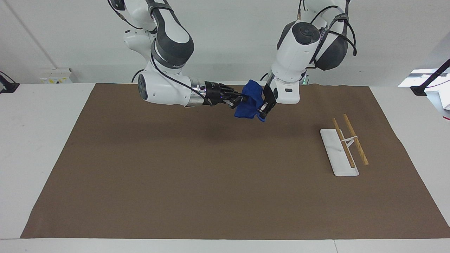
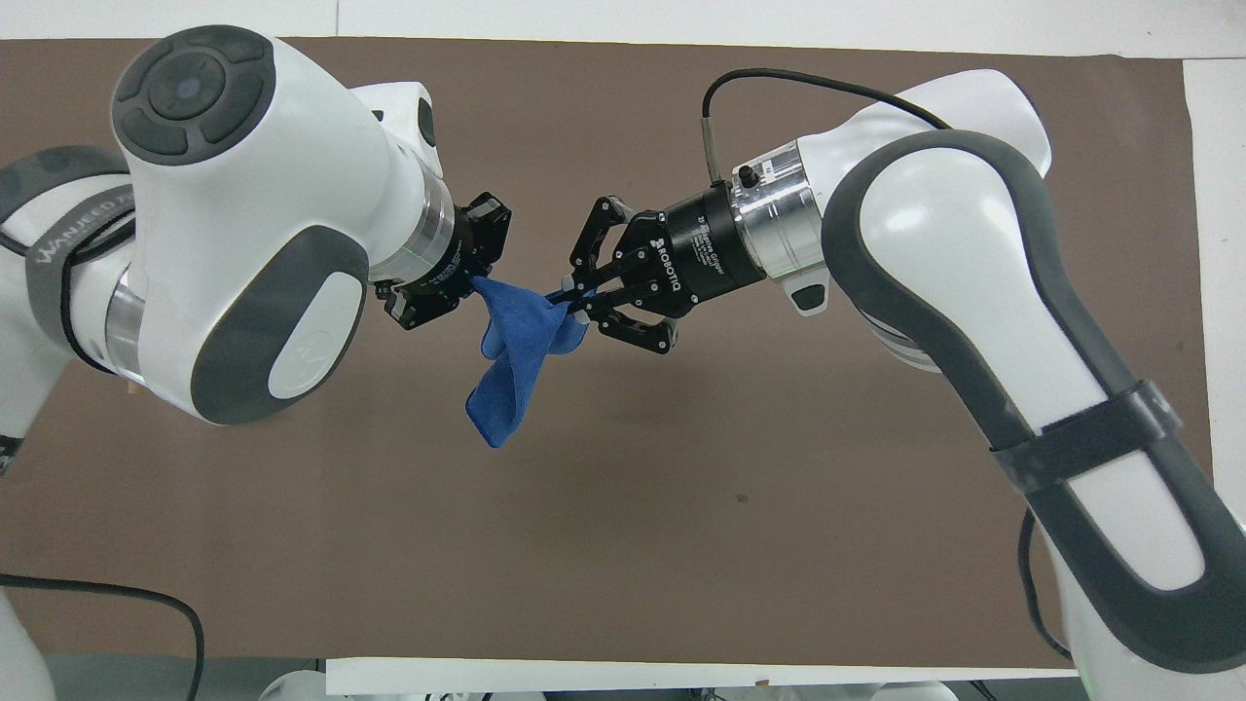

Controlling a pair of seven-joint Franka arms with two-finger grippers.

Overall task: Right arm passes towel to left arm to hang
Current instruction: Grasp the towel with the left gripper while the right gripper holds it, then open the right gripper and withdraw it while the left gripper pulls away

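My right gripper next needs to let go of the towel so my left arm can carry it off to hang it, as my left gripper has already closed on a corner (image 2: 481, 286) of the cloth.
The royal-blue towel (image 1: 248, 105) hangs bunched in the air over the brown mat, near the robots' end. My right gripper (image 1: 242, 100) is shut on its upper edge; in the overhead view the gripper (image 2: 568, 297) pinches the cloth and the rest of the towel (image 2: 506, 370) droops below. My left gripper (image 1: 263, 111) is at the towel's other edge, toward the left arm's end. It (image 2: 453, 277) has just closed, with the towel's corner pinched between its fingers.
A brown mat (image 1: 211, 182) covers the table. A white rack base (image 1: 334, 151) with two wooden rods (image 1: 355, 140) stands on the mat toward the left arm's end. A black cable (image 2: 117, 589) lies by the left arm's base.
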